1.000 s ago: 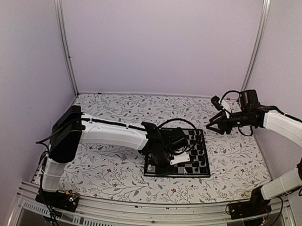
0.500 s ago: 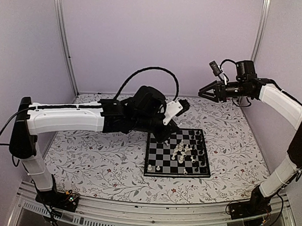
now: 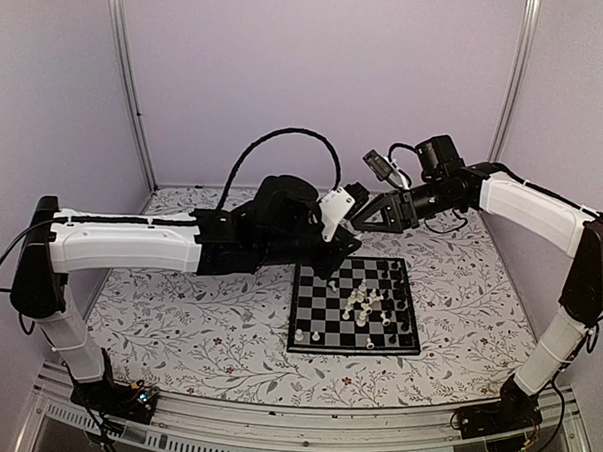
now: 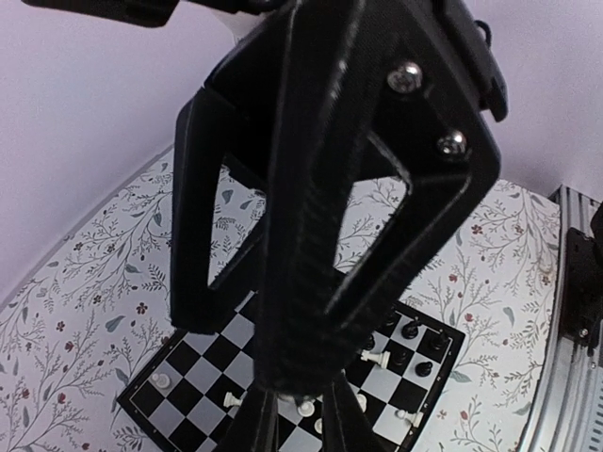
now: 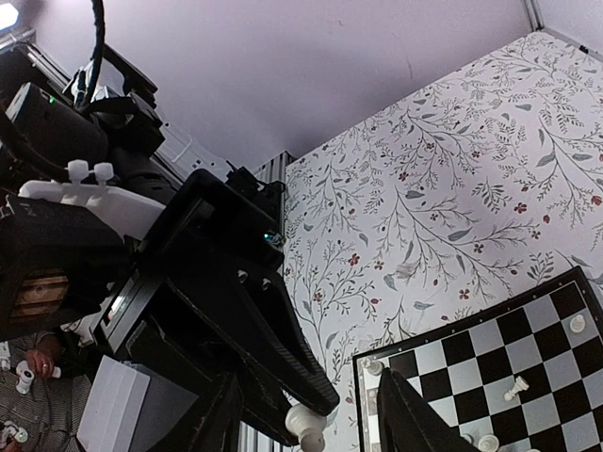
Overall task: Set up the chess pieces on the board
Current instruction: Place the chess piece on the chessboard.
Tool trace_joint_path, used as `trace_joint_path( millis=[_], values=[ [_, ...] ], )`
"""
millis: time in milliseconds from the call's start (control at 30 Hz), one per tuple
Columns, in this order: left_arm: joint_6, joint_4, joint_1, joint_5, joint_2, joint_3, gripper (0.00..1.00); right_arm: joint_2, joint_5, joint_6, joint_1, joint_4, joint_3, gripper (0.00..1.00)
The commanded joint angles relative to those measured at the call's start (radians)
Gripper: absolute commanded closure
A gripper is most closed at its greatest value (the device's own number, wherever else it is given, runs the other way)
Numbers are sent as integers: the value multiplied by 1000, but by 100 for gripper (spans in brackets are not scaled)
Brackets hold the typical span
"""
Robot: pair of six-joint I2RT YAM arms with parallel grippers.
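Observation:
The small white piece sticks out of my left gripper's fingers, loose end first, and is between my right gripper's fingers, which need to close now.
The board [image 3: 328, 309] lies on the floral table, with white pieces [image 3: 363, 305] clustered in its middle, some toppled, and black pieces [image 3: 403, 291] along its right side. My left gripper [image 3: 338, 258] hangs above the board's far left corner, shut on a small white piece [image 5: 305, 426] at its fingertips. My right gripper [image 3: 356, 226] is open and right next to it. In the right wrist view its own fingers [image 5: 400, 414] stand on either side of the left gripper's tip [image 5: 283, 363]. In the left wrist view the right gripper [image 4: 311, 235] fills the frame above the board [image 4: 188, 395].
Two white pawns [image 3: 308, 335] stand at the board's near left corner. Purple walls close the cell at the back and sides. The left arm's black cable [image 3: 275, 140] loops above it. A metal rail [image 3: 273, 425] runs along the near edge.
My left gripper has lifted off the board and now hovers above its far left corner. My right gripper has swung left from the far right to meet it.

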Motion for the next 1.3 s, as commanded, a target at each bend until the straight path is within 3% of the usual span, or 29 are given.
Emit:
trace_joint_path(
  millis=[0,233,433,700,933,1100,1267],
  values=[
    [-10,42,5,-35,-39,-15,86,7,-6,-2,18,-19,-4,50],
    [-12,40,9,-77,-45,-22,87,-1,24,-11,18,-20,-7,56],
    [-15,34,14,-84,-37,-19,87,-7,27,-22,19,-19,-13,72],
    [-19,38,17,-84,-34,-17,87,-6,33,-25,20,-19,-18,78],
    [-16,37,18,-92,-33,-22,86,-3,44,-32,26,-17,-18,99],
    [-15,-10,21,-81,-36,-22,58,-3,116,-65,28,-28,0,100],
    [73,-114,37,-81,-114,-19,52,-4,263,-147,28,-20,28,100]
  ],
)
